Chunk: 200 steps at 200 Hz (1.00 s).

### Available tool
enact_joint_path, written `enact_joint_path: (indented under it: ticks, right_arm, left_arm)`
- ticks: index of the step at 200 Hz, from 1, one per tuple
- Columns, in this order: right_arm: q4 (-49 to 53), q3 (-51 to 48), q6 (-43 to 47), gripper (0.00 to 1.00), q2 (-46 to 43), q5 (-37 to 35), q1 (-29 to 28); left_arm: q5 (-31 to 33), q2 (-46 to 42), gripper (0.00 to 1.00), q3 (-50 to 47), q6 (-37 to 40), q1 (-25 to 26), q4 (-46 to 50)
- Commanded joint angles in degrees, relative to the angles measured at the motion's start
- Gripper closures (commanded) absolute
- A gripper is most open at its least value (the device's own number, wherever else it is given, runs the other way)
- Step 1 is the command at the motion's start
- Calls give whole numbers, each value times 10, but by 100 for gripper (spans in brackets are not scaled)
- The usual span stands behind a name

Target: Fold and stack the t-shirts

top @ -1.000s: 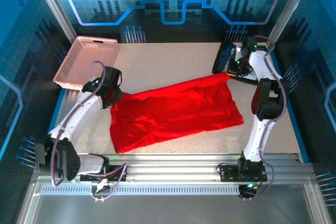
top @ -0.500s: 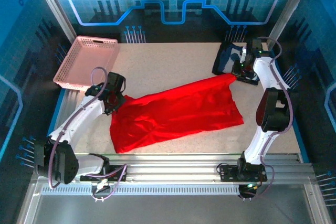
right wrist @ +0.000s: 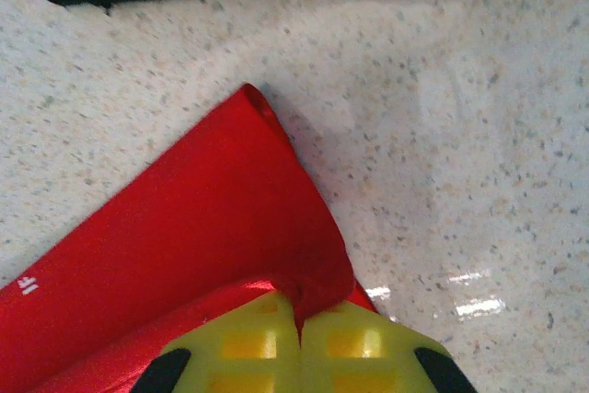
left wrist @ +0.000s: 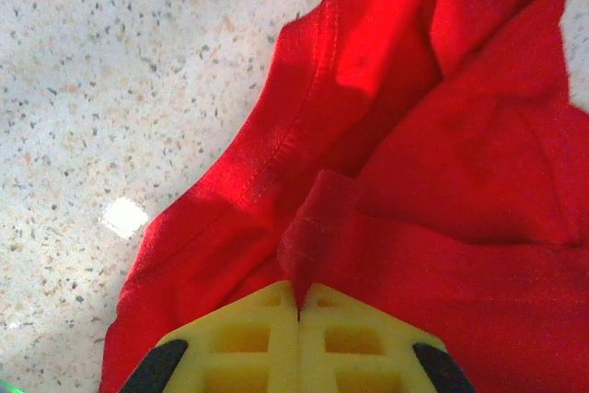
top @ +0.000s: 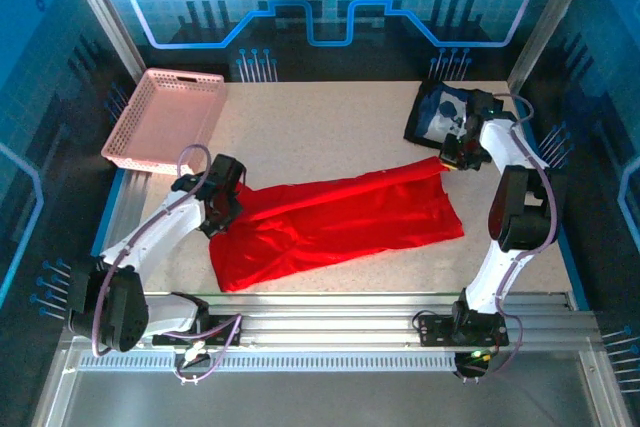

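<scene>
The fold is narrow and would end short now, so my left gripper must move the pinched cloth about 4 cm down and about 4 cm back toward my base before releasing it.
The red t-shirt (top: 340,222) lies stretched across the middle of the table, its far edge lifted into a long fold. My left gripper (top: 222,209) is shut on the shirt's left end; its yellow fingertips pinch a peak of red cloth (left wrist: 299,264). At the shirt's far right corner my right gripper (top: 452,155) is shut on the fabric, a red fold (right wrist: 221,227) bunched between its yellow pads. The navy t-shirt (top: 437,112) with a white graphic lies folded at the back right, just beyond the right gripper.
A pink lattice basket (top: 165,117) stands at the back left corner. Bare speckled tabletop (top: 320,122) lies between the basket and the navy shirt. The metal rail (top: 330,302) runs along the near edge.
Both grippers have come toward the near edge, carrying the red shirt's far edge with them. The raised fold has dropped lower and the red band looks narrower.
</scene>
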State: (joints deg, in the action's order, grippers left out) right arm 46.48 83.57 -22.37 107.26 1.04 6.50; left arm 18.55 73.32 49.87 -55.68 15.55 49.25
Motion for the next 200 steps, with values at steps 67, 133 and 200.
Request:
enact_joint_path:
  ticks: [67,133,200]
  right_arm:
    - [20,-60,-62,100,3,-36,15]
    - [20,-69,-67,92,22,-41,15]
    - [38,-79,-123,43,-24,21,46]
  left_arm:
    - [-8,-11,100,-54,-67,29,29]
    - [-26,-11,93,-92,-105,51,10]
    - [-1,-74,42,-21,-124,96,57]
